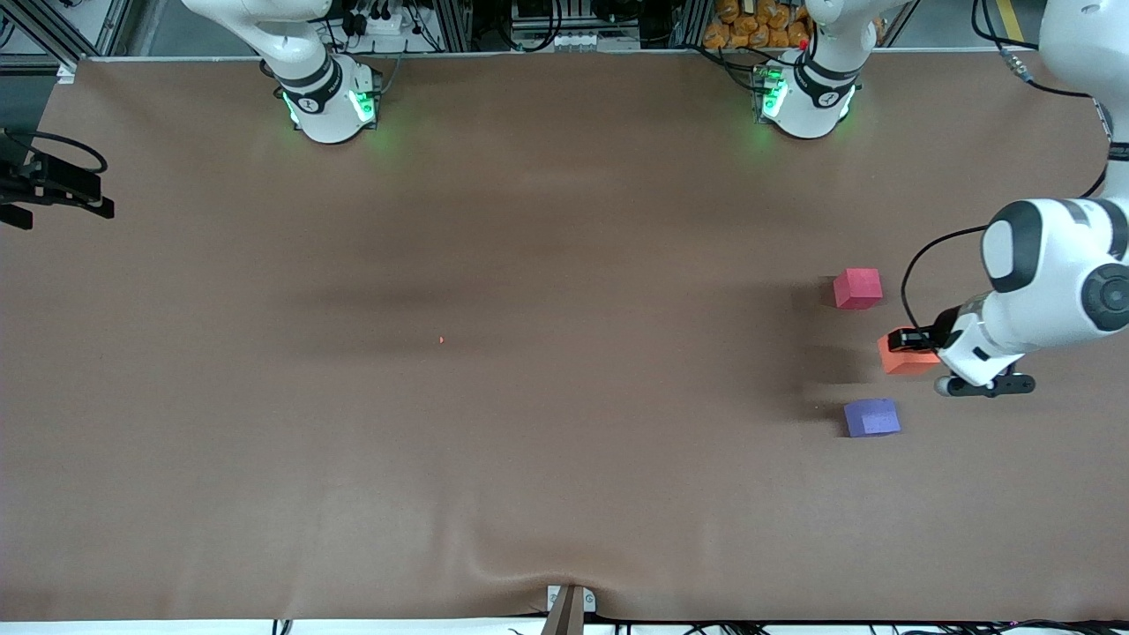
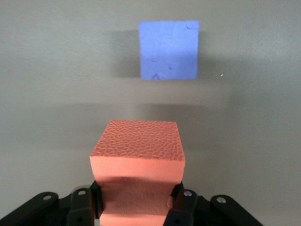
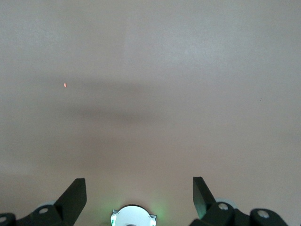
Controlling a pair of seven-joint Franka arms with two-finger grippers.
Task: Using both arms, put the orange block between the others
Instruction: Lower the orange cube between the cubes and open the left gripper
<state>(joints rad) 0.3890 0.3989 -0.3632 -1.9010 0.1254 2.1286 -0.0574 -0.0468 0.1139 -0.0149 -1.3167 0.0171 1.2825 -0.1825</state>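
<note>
The orange block's lower edge [image 1: 911,372] hangs above the gap between the cubes. My left gripper needs to lower the block into the gap before it lets go.
The orange block [image 1: 901,357] [image 2: 138,150] is clamped in my left gripper [image 1: 915,339] [image 2: 136,202], which is shut on its sides. It hangs level with the gap between the others, a little toward the left arm's end of the table from their line. It does not touch the table yet, but is held up clear of it. The red-pink cube [image 1: 857,288] lies farther from the front camera. The purple cube [image 1: 871,417] [image 2: 169,50] lies nearer to it. My right gripper [image 3: 138,188] is open over bare table with nothing between its fingers [image 3: 75,195]; the front view shows part of it.
A tiny orange speck [image 1: 442,339] [image 3: 65,85] lies mid-table. The right arm's base [image 1: 331,101] and the left arm's base [image 1: 807,97] stand along the back edge. The right gripper [image 1: 53,185] juts in at the right arm's end. A clamp [image 1: 569,604] sits at the front edge.
</note>
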